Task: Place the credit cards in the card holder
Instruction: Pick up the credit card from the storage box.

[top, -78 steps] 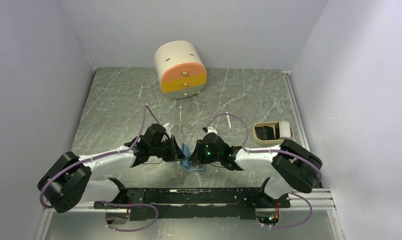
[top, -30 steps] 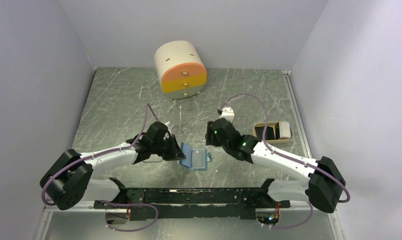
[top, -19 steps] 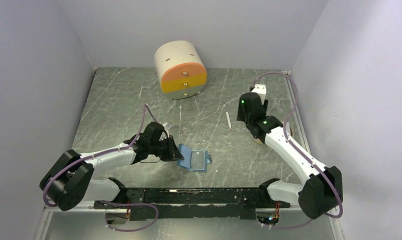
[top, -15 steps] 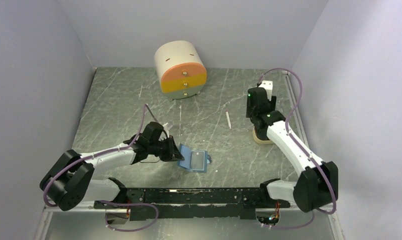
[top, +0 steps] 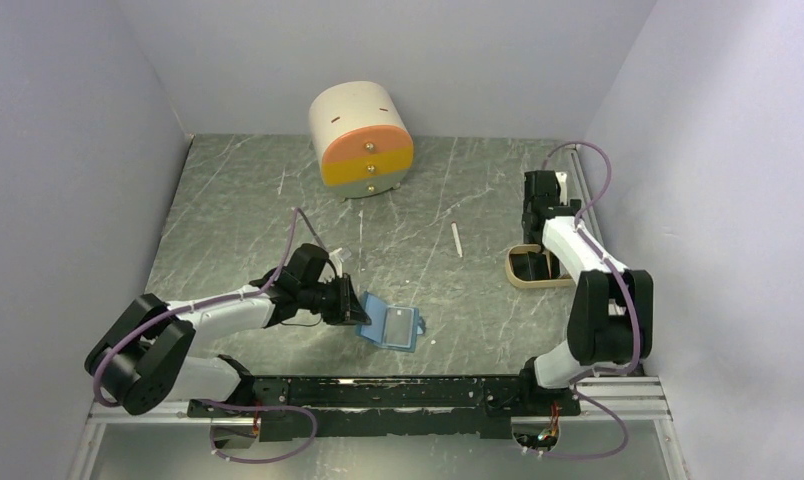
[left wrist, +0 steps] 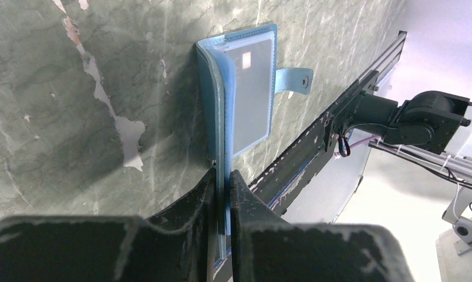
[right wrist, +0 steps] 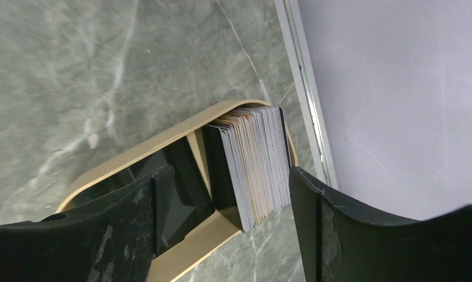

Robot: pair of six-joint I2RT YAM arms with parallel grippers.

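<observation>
My fingers are above the tray (right wrist: 163, 138) in the right wrist view, so my right gripper should go down to the card stack before it closes on a single card.
The card holder (top: 396, 326) lies open on the table near the front, blue, with a snap tab on its right side. My left gripper (left wrist: 223, 173) is shut on the edge of its left flap, which stands up from the table. In the left wrist view the card holder (left wrist: 251, 88) shows a pale grey pane in its inner pocket. The credit cards (right wrist: 254, 164) stand on edge as a tight stack in the right compartment of the beige tray (right wrist: 163, 138). My right gripper (right wrist: 229, 170) hangs open above that tray, its fingers either side of the stack and apart from it.
The beige tray (top: 523, 270) sits by the right wall, partly hidden under my right arm. A cream drum-shaped drawer unit (top: 363, 140) with orange, yellow and grey-green fronts stands at the back. A small white stick (top: 457, 240) lies mid-table. A black rail (top: 378, 392) runs along the near edge.
My right arm left the card holder and swung out to the right, over the tray, with its jaws opening wider. My left gripper kept its hold and stayed almost still.
</observation>
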